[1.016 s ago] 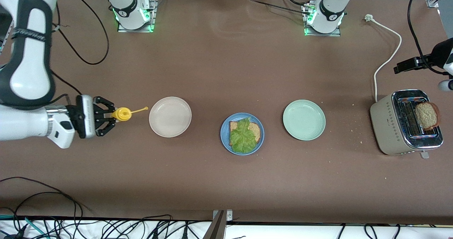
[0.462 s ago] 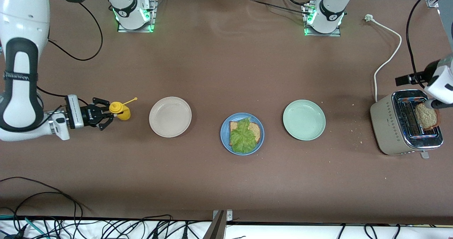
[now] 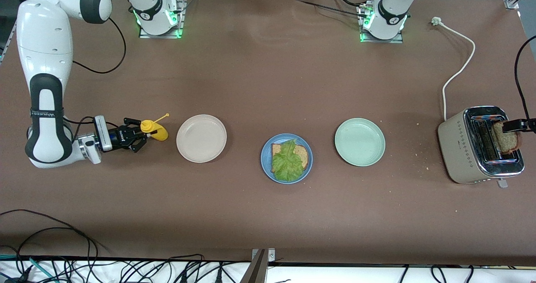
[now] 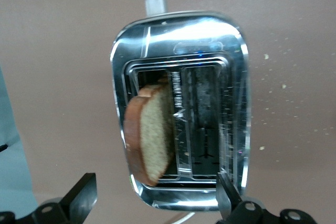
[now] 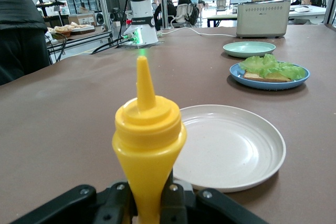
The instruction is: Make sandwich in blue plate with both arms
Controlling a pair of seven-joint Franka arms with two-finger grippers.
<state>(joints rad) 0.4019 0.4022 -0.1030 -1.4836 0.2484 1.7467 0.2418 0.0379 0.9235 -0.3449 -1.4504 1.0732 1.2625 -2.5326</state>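
I need to grab the toaster's bread slice by its crust edge (image 3: 518,138) with my left gripper next, to put it on top of the lettuce on the blue plate (image 3: 286,177).
The blue plate (image 3: 286,177) lies mid-table, nearer the front camera than the other plates. On it rests a brown bread slice (image 3: 305,155) with a green lettuce leaf (image 3: 287,162) on top; both plate (image 5: 270,84) and leaf (image 5: 270,65) show in the right wrist view. Another bread slice (image 3: 506,138) stands in a toaster (image 3: 465,149) slot. My left gripper (image 4: 155,202) hangs open over the toaster (image 4: 231,77), one finger to each side of that slice's (image 4: 153,135) end. My right gripper (image 3: 141,136) is shut on a yellow squeeze bottle (image 3: 154,130), low at the table beside the cream plate.
A cream-white plate (image 3: 201,138) lies toward the right arm's end and a mint-green plate (image 3: 359,142) toward the left arm's end. The toaster's white cord (image 3: 458,69) runs toward the bases. Crumbs (image 3: 421,155) lie between the mint plate and the toaster.
The right arm brought the yellow bottle down and closer to the cream plate. The left gripper swung in and dropped over the toaster's bread slice.
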